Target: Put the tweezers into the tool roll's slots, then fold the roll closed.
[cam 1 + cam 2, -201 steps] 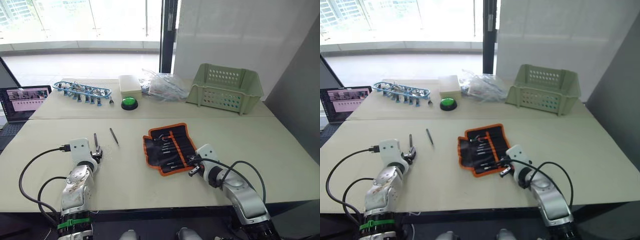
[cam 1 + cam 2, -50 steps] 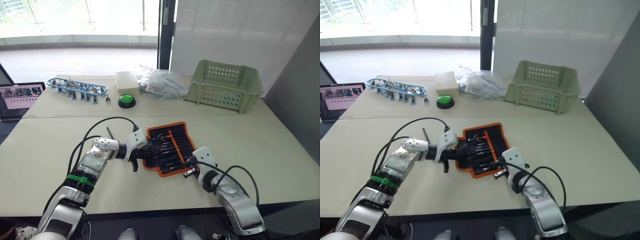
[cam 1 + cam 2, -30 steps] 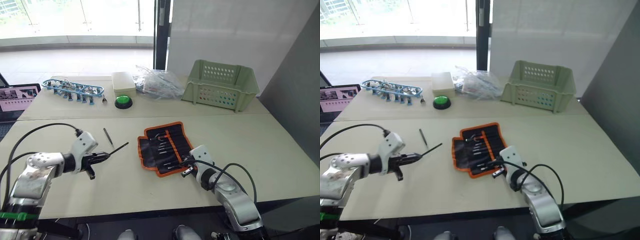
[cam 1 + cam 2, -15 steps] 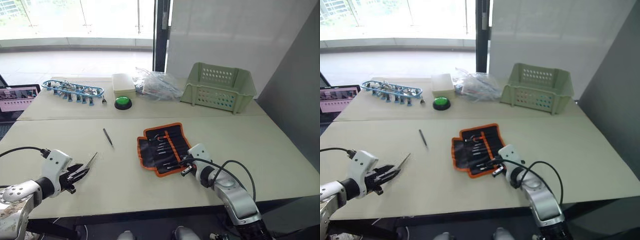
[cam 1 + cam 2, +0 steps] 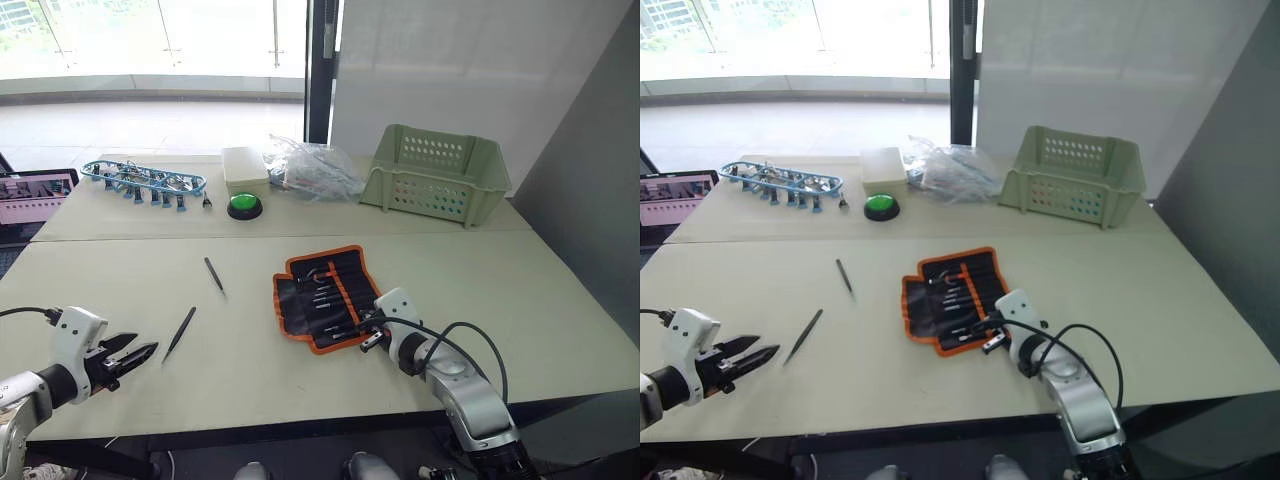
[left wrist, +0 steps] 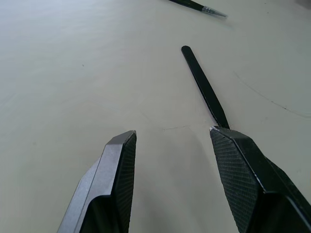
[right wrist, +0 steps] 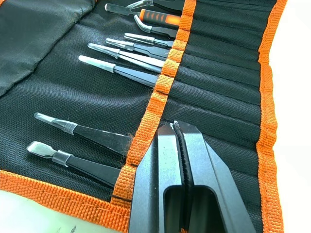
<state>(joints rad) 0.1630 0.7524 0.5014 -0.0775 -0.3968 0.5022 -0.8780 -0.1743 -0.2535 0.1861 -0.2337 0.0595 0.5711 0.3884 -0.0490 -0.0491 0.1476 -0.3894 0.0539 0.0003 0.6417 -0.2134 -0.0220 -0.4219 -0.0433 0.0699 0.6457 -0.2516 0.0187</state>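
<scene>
My left gripper will next slide the tweezers into a slot of the tool roll (image 5: 325, 295), so it will grab the tweezers by their black body near the pointed tip (image 5: 174, 346).
The tool roll (image 5: 325, 295) lies open at mid-table, black with orange edging. Several tweezers (image 7: 126, 73) sit in its slots (image 7: 214, 87) beside the orange strip. My right gripper (image 7: 176, 127) is shut, its tips resting on the roll's fabric by that strip, near the roll's front right corner (image 5: 370, 335). One loose black tweezers (image 5: 180, 332) lies flat on the table just beyond my left gripper (image 5: 135, 355), which is open and holds nothing. In the left wrist view this tweezers (image 6: 204, 87) lies ahead of the open fingers (image 6: 121, 160). Another loose tweezers (image 5: 214, 274) lies farther back.
At the back stand a pale green basket (image 5: 435, 175), crumpled plastic bags (image 5: 310, 170), a white box (image 5: 245, 167), a green button (image 5: 243, 205) and a blue rack of small parts (image 5: 145, 183). A laptop (image 5: 35, 195) sits at the far left edge.
My left gripper opened and let go of the tweezers, which now lies on the table, and the arm drew back to the left. The right gripper stayed on the roll.
</scene>
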